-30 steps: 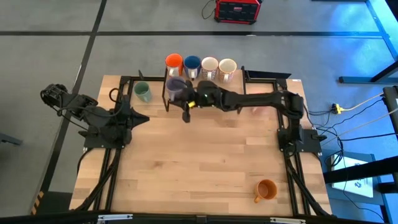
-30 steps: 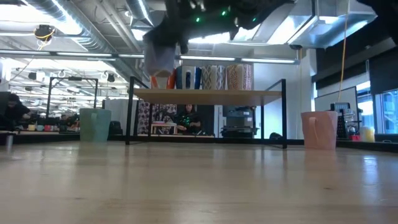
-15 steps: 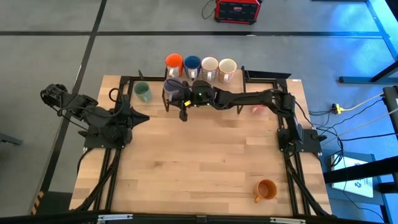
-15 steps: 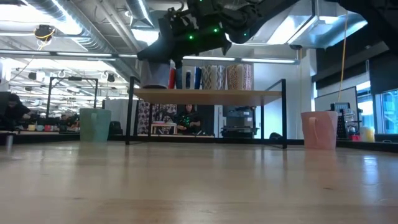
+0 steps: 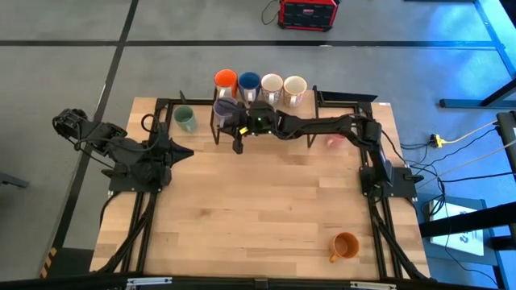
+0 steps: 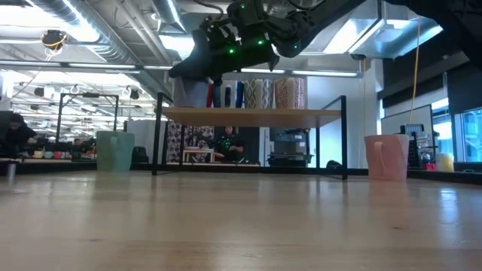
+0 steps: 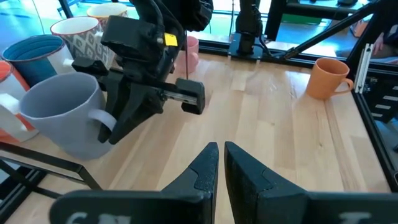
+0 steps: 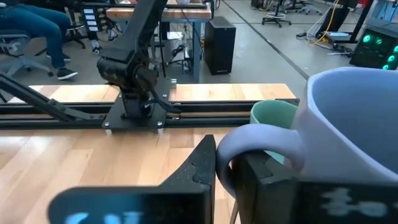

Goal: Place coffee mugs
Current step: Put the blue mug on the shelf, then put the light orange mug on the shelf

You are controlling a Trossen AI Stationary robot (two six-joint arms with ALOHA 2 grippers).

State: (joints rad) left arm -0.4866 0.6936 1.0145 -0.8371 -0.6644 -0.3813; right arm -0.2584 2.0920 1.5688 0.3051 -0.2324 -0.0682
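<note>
My right gripper should release the lavender mug, because the lavender mug's base (image 5: 225,123) sits level inside the shelf top's near edge (image 5: 219,129) and would stay standing if I opened now.
My right gripper (image 5: 234,121) reaches from the table's right to the raised shelf (image 6: 256,115) at the far edge and is shut on the lavender mug (image 5: 223,110). The mug stands upright at shelf height, to the left of and nearer than the row of orange-red (image 5: 225,79), dark blue (image 5: 248,81) and two white mugs (image 5: 283,85). The sage green mug (image 5: 185,119) stands on its base left of the shelf, and the amber mug (image 5: 345,246) stands near the right front corner. The pink mug (image 5: 334,142) shows partly under my right arm. My left gripper (image 5: 184,153) waits at the left, shut. My right gripper pinches the lavender mug's handle loop (image 8: 258,138) between its two fingers (image 8: 202,163), coming level from the table's right and near side. The mug (image 7: 62,118) is upright, with its base at the shelf top; whether it rests there, I cannot tell.
The shelf's black frame posts (image 5: 214,125) stand beside the held mug. A black rail frame (image 5: 347,102) runs along the far edge. Bare wood (image 5: 258,209) fills the table's middle. People sit in the room behind the table (image 6: 226,143).
My right gripper has carried the lavender mug down and slightly toward the far left, from above the shelf to shelf height. The mug, tilted a second ago, now stands upright. The gripper has stayed shut on the handle.
</note>
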